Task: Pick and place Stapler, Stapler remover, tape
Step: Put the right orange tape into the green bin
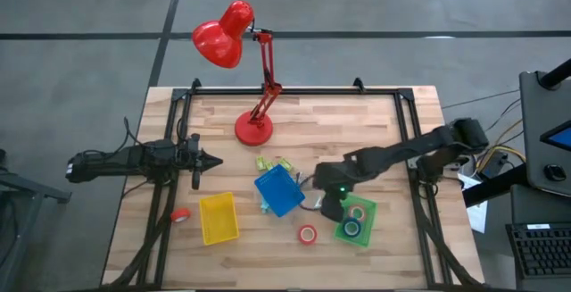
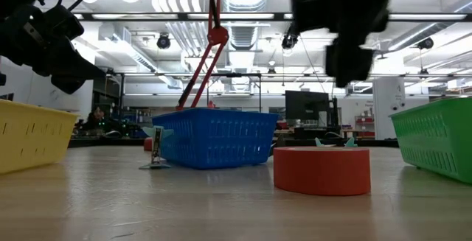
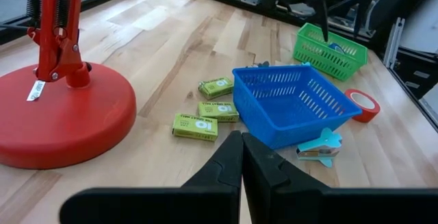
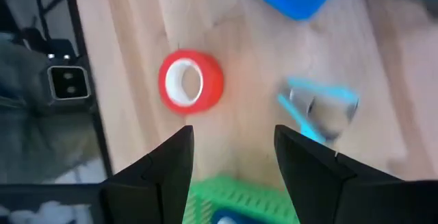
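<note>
The right gripper grabs the red-rimmed tape roll by its ring side (image 1: 307, 241) next and then places it in the green tray (image 1: 368, 231).
My right gripper (image 1: 328, 204) hangs open and empty above the table, between the blue tray (image 1: 278, 190) and the green tray (image 1: 368, 231). In its wrist view (image 4: 233, 138) a red-rimmed tape roll (image 4: 190, 80) and a light blue staple remover (image 4: 321, 104) lie flat on the wood beyond the fingers. The green tray holds a green-blue tape roll (image 1: 354, 228). Another red tape roll (image 1: 181, 214) lies left of the yellow tray (image 1: 219, 218). A second light blue staple remover (image 3: 320, 147) lies at the blue tray's near left corner. My left gripper (image 1: 211, 160) is shut at the table's left. No stapler shows plainly.
A red desk lamp stands on its round base (image 1: 254, 129) at the far centre, its head reaching beyond the table's far edge. Three green staple boxes (image 3: 209, 109) lie between the lamp base and the blue tray. Bare wood lies along the near edge.
</note>
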Action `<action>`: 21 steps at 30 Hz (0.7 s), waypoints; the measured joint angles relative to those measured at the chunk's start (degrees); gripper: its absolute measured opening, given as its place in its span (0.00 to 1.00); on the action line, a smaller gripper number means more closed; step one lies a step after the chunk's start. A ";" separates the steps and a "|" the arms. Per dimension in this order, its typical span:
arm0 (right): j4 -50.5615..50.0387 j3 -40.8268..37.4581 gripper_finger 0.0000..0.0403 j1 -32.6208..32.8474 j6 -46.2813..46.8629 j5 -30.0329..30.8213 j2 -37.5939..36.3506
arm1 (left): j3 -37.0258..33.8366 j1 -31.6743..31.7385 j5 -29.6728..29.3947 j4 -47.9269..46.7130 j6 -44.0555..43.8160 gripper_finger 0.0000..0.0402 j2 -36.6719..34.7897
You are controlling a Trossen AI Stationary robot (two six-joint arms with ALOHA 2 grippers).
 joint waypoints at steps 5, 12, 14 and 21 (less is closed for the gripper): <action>-3.31 6.18 0.49 0.43 -9.27 -0.03 6.03 | 0.00 0.01 -0.02 -0.02 -0.02 0.02 0.12; -4.47 13.32 0.49 2.11 -14.34 -0.06 14.30 | 0.00 0.02 -0.02 -0.02 0.00 0.02 0.17; -5.36 15.77 0.49 2.37 -13.60 0.08 16.16 | 0.00 0.00 -0.02 -0.02 -0.01 0.02 0.17; -12.77 23.86 0.46 4.26 -13.37 1.93 23.46 | 0.00 0.02 -0.02 -0.02 -0.02 0.02 0.17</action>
